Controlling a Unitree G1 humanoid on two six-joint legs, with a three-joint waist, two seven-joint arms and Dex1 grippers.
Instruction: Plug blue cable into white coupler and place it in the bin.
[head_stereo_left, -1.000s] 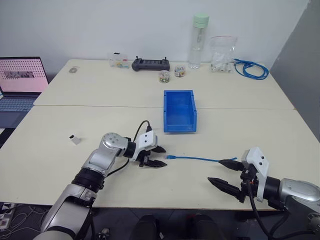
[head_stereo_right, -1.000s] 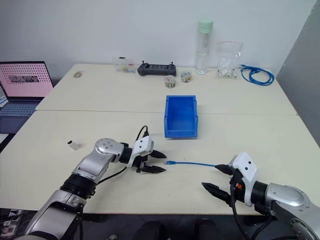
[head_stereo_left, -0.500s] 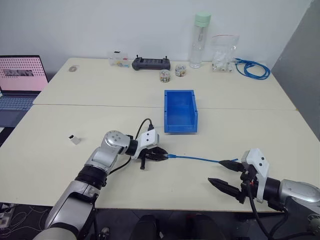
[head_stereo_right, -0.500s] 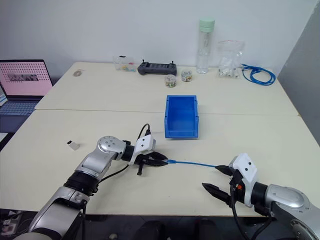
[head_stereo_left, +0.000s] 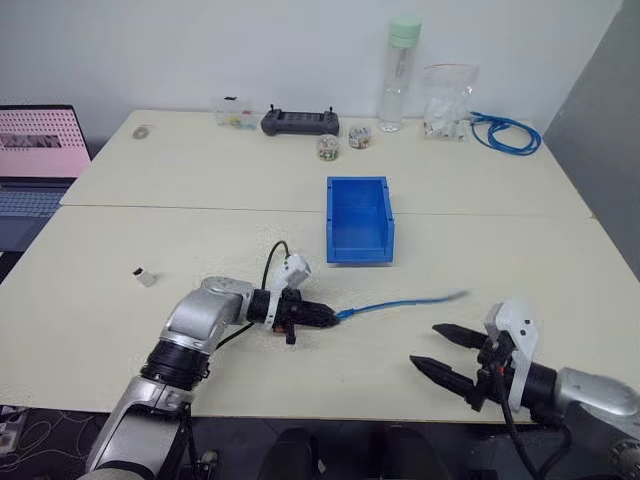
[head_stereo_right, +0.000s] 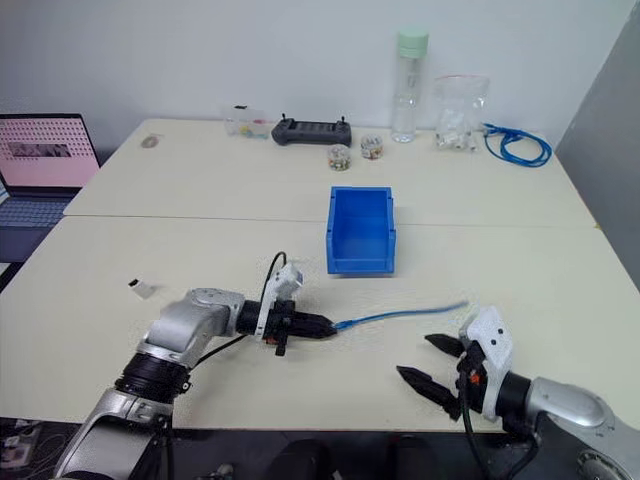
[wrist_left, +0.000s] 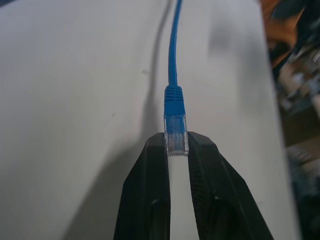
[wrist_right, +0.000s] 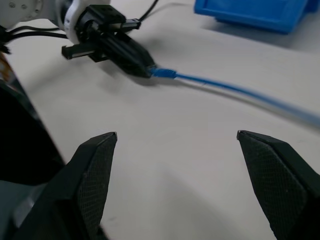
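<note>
My right gripper grabs the blue cable (head_stereo_left: 400, 303) next by the boot just behind that plug (head_stereo_left: 346, 314), since my left gripper's fingers cover the clear plug.
My left gripper (head_stereo_left: 325, 317) is shut on the clear plug (wrist_left: 176, 135) of the blue cable (head_stereo_left: 400, 303), just above the table's near middle. The thin cable trails right from the plug, and its far end hangs blurred near my right gripper. My right gripper (head_stereo_left: 425, 345) stands open near the front edge with nothing between its fingers (wrist_right: 97, 165); it looks toward the left gripper and the plug (wrist_right: 162, 73). The white coupler (head_stereo_left: 145, 277) lies alone on the table at the left, well apart from both grippers. The blue bin (head_stereo_left: 357, 255) sits open and empty beyond the cable, mid-table.
Along the far edge stand a black controller (head_stereo_left: 300, 122), two small jars (head_stereo_left: 328, 148), a tall clear bottle (head_stereo_left: 398, 75), a plastic bag (head_stereo_left: 445, 100) and a coiled blue cable bundle (head_stereo_left: 505, 135). A laptop (head_stereo_left: 40, 150) sits at the far left.
The left gripper closed on the cable's plug, rolled over and lifted a little. The cable's free end swung up off the table. The right gripper has barely moved.
</note>
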